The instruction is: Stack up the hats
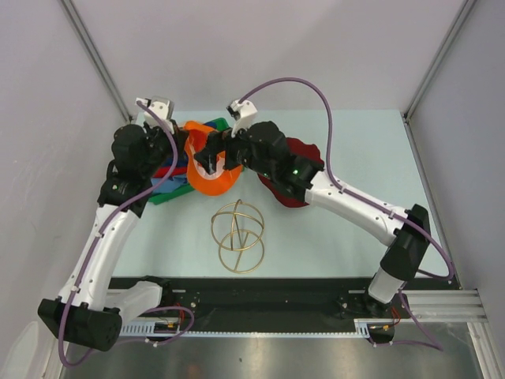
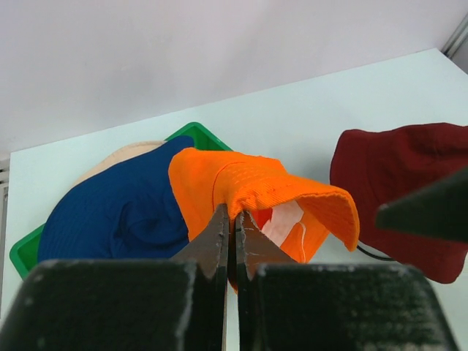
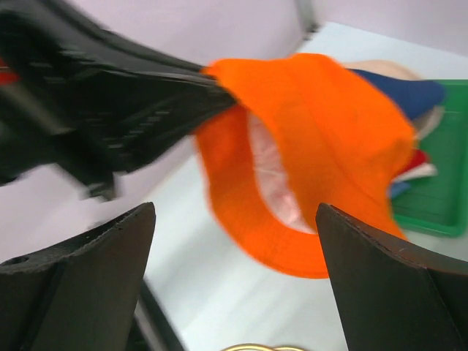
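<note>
My right gripper is to take the orange hat by its free brim edge (image 2: 314, 243) next, so its top and opening stay free to stack over the maroon hat (image 2: 402, 183).
My left gripper (image 2: 234, 216) is shut on the brim of the orange hat (image 2: 248, 183), which hangs lifted and folded beside the pile. In the top view the orange hat (image 1: 217, 178) sits between both grippers. The navy hat (image 2: 117, 212) lies on top of a beige hat (image 2: 124, 153) in the green tray. The maroon hat (image 2: 402, 183) lies on the table to the right, partly under my right arm (image 1: 304, 154). My right gripper (image 3: 235, 212) is open and empty, facing the underside of the orange hat (image 3: 329, 146). Red and white fabric (image 3: 417, 164) peeks out under the navy hat (image 3: 409, 95).
The green tray (image 2: 194, 131) holds the pile at the back left; it also shows in the top view (image 1: 162, 197). A gold wire globe (image 1: 238, 235) stands on the table in front of the hats. Walls enclose the table on three sides.
</note>
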### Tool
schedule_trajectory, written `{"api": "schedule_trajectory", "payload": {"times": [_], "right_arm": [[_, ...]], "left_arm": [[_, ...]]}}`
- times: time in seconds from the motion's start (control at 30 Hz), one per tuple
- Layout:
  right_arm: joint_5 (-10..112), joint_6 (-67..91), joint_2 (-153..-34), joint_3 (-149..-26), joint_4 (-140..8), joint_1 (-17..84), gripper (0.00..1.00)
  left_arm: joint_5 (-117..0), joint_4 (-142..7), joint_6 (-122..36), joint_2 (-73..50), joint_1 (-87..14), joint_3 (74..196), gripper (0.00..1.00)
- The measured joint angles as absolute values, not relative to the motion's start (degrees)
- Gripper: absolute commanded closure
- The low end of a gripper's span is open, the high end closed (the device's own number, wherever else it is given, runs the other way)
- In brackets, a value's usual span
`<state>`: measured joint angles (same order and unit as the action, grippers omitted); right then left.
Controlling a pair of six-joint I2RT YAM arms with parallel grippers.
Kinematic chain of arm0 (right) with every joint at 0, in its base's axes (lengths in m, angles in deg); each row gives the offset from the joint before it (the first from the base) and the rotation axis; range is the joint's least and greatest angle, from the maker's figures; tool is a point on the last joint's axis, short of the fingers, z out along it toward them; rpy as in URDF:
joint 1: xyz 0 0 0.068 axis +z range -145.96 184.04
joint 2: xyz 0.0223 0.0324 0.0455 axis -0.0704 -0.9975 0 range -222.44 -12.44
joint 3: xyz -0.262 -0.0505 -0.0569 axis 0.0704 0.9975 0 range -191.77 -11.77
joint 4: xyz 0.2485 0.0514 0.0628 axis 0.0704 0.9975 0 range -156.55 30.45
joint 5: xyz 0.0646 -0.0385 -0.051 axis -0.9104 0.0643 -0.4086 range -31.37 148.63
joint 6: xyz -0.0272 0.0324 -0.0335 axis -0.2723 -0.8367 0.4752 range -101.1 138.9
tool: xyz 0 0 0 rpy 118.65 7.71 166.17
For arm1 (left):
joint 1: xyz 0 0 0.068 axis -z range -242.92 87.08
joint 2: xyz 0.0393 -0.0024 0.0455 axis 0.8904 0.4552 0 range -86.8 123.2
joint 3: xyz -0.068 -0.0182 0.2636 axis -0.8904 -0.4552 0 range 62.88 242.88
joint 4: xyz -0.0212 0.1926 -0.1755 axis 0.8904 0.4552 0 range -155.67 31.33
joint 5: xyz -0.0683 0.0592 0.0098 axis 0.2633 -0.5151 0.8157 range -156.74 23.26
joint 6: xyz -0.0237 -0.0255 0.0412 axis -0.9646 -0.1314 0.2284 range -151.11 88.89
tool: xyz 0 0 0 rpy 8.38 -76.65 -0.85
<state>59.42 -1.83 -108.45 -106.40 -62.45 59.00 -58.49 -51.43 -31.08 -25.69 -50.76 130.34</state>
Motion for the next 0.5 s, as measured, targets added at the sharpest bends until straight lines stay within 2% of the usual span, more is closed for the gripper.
{"api": "schedule_trajectory", "payload": {"times": [0.3,0.4,0.5], "right_arm": [[68.8,7.7,-113.1,-108.3,-57.8,58.7,0.05],[69.8,9.8,-114.8,-108.5,-57.2,58.8,0.08],[71.7,11.5,-116.1,-108.5,-57.1,59.1,0.19]], "left_arm": [[-54.9,-51.4,-31.1,-26.1,-50.8,130.3,1.0],[-53.7,-51.4,-31.1,-26.3,-50.7,130.1,1.0],[-52.6,-51.4,-31.1,-26.6,-50.7,130.1,1.0]]}}
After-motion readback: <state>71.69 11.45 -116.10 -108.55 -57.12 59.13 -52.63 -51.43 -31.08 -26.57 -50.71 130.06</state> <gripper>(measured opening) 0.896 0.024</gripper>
